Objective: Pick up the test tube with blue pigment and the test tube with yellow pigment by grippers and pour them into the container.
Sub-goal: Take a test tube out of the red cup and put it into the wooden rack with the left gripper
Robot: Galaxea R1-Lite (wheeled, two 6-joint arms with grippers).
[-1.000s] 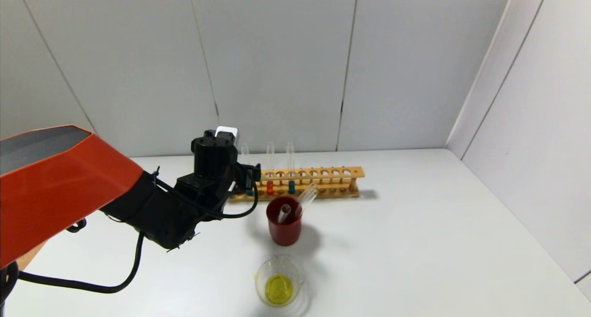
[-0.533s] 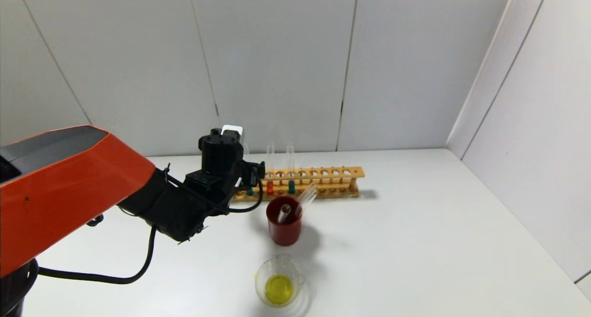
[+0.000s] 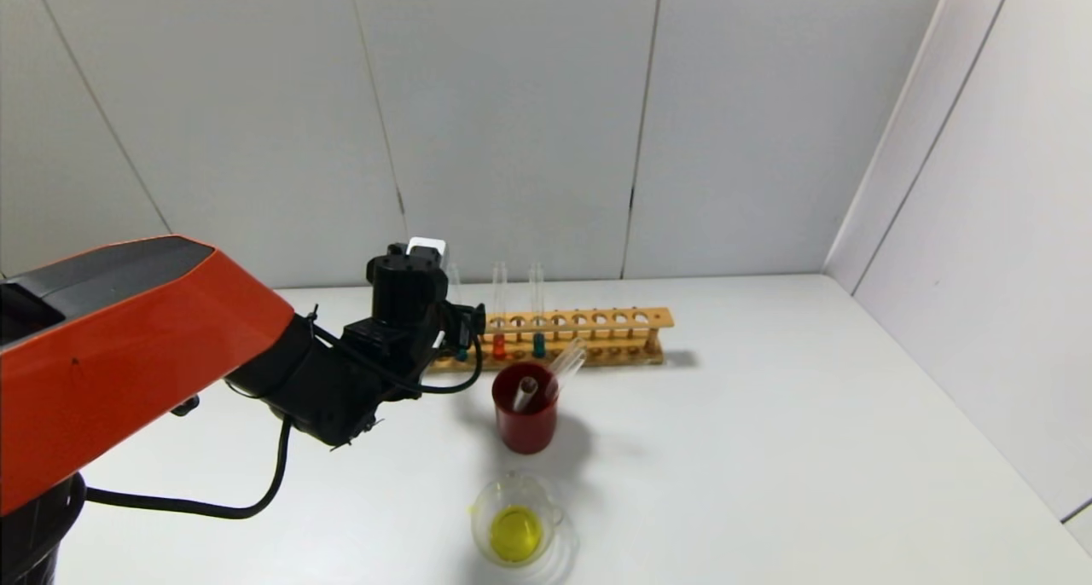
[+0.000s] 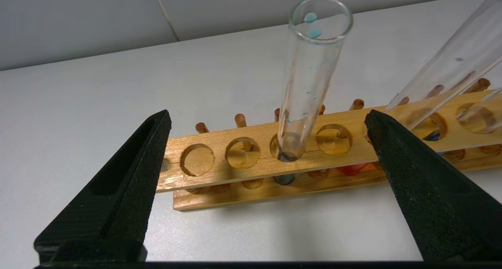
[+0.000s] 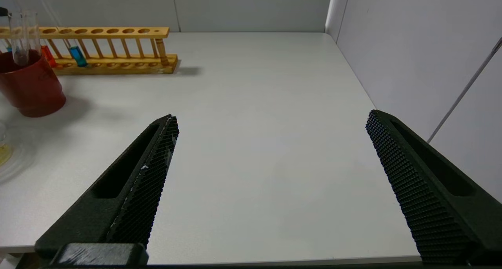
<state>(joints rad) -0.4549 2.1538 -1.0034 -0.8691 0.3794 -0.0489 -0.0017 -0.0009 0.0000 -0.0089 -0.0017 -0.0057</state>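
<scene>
The wooden rack closes around the lower part of the test tube. My left gripper should grab the test tube by the clear upper section (image 3: 455,277) (image 4: 311,76) above the bar.
A test tube with blue pigment (image 4: 310,77) stands upright in a hole near the left end of the wooden rack (image 4: 239,171). My left gripper (image 4: 268,114) is open just in front of it, one finger on each side, touching nothing. In the head view this gripper (image 3: 455,333) sits at the rack's left end. A second blue tube (image 3: 537,316) stands further right in the rack. The container (image 3: 479,510) sits near the table's front with yellow liquid in it. No test tube with yellow pigment shows. My right gripper (image 5: 271,116) hangs open over bare table.
A red-orange tube (image 3: 499,316) stands in the rack (image 3: 614,321) between the two blue ones. A dark red cup (image 3: 525,427) in front of the rack holds empty tubes leaning out. Grey wall panels close the table's back and right side.
My left arm has moved forward and a little to the right, bringing its open gripper closer to the rack's left end. Nothing else has moved.
</scene>
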